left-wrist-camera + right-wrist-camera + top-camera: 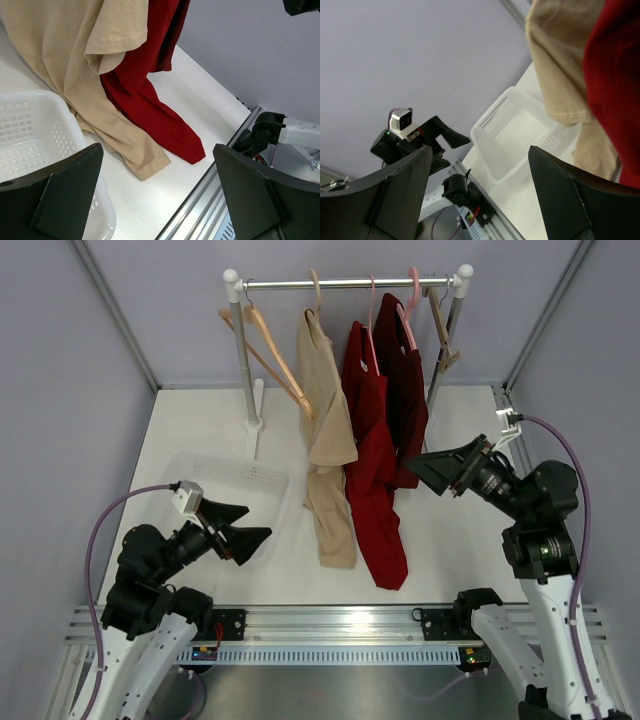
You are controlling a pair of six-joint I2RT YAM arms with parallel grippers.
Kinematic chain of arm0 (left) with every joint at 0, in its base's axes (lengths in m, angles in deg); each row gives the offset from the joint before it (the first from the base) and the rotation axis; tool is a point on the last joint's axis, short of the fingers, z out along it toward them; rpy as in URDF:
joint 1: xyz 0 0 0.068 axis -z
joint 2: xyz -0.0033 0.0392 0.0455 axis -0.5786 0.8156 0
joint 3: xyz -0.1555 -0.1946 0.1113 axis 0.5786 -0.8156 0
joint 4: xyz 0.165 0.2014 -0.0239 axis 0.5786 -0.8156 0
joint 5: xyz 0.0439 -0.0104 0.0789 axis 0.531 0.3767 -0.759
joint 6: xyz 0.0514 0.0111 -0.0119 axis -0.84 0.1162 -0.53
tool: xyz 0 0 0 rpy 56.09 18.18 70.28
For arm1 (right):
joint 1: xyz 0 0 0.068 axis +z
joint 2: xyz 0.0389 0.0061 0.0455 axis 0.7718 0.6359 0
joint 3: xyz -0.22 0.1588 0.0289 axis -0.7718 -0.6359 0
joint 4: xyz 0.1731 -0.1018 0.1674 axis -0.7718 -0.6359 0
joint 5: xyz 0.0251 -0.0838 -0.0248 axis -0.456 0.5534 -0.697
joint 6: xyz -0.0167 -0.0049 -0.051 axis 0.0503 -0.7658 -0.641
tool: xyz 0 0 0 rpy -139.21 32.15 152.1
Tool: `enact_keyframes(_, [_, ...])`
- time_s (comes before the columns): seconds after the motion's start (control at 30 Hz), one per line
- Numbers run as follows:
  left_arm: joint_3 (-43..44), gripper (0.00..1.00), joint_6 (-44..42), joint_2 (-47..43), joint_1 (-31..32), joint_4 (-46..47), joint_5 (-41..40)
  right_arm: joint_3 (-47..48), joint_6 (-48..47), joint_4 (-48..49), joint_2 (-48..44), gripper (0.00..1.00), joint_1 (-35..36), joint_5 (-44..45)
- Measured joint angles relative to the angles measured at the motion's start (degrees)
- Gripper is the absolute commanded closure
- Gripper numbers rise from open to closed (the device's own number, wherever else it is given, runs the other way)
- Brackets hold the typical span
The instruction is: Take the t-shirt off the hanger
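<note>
The robot needs to pinch the tan t-shirt's near shoulder (331, 383) with its right gripper, so the neck of the tan t-shirt's hanger stays free for its left gripper.
Three t-shirts hang on hangers from a rail (340, 283): a tan one (328, 430), a bright red one (372, 460) and a dark red one (408, 380) on a pink hanger (408, 318). The tan and bright red hems trail on the table. My left gripper (258, 521) is open by the basket, well left of the shirts. The left wrist view shows the tan hem (130, 150) and red hem (170, 130) beyond its empty jaws (157, 147). My right gripper (425, 475) is open just right of the dark red shirt, holding nothing (480, 150).
A white plastic basket (230, 472) sits on the table's left half, beside my left gripper. An empty wooden hanger (265, 345) hangs at the rail's left end, another (442, 335) at its right end. The rack's poles (247, 360) stand at the back. Grey walls close in three sides.
</note>
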Motion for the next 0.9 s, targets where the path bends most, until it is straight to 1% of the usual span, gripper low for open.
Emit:
enact_keyframes(0.13, [-0.31, 0.01, 0.0, -0.42, 0.0, -0.04, 0.17, 8.85, -5.25, -3.54, 9.03, 0.21, 10.51, 5.99])
enact_keyframes(0.17, [-0.39, 0.01, 0.0, -0.5, 0.0, -0.13, 0.17, 11.65, -6.73, -4.59, 11.13, 0.24, 12.13, 7.72])
enact_keyframes(0.3, [-0.66, 0.01, 0.07, -0.55, 0.0, -0.22, 0.17, 25.64, -13.77, -10.25, 21.97, 0.28, 17.97, 16.9])
enact_keyframes(0.5, [-0.66, 0.01, 0.09, -0.57, 0.0, -0.83, -0.42, 53.99, -25.75, -22.14, 42.14, 0.25, 28.94, 34.01])
enact_keyframes(0.53, [-0.66, 0.01, 0.09, -0.57, 0.0, -1.16, -0.81, 59.39, -27.67, -25.68, 45.64, 0.25, 30.58, 36.83])
enact_keyframes(0.63, [-0.66, 0.01, 0.11, -0.74, 0.0, -1.62, -1.95, 75.91, -33.07, -31.32, 57.44, 0.26, 33.42, 44.96])
enact_keyframes(0.7, [-0.66, 0.01, 0.11, -0.74, 0.0, -1.7, -2.84, 83.91, -35.78, -34.64, 64.15, 0.27, 34.1, 49.27])
enact_keyframes(0.77, [-0.66, 0.01, 0.15, -0.76, 0.0, -1.88, -3.48, 88.65, -38.32, -37.57, 69.7, 0.29, 34.56, 53.46])
enact_keyframes(0.9, [-0.66, 0.01, 0.24, -0.81, -0.24, -2.34, -4.0, 89.46, -41.68, -41.48, 75.8, 0.3, 35.28, 58.97])
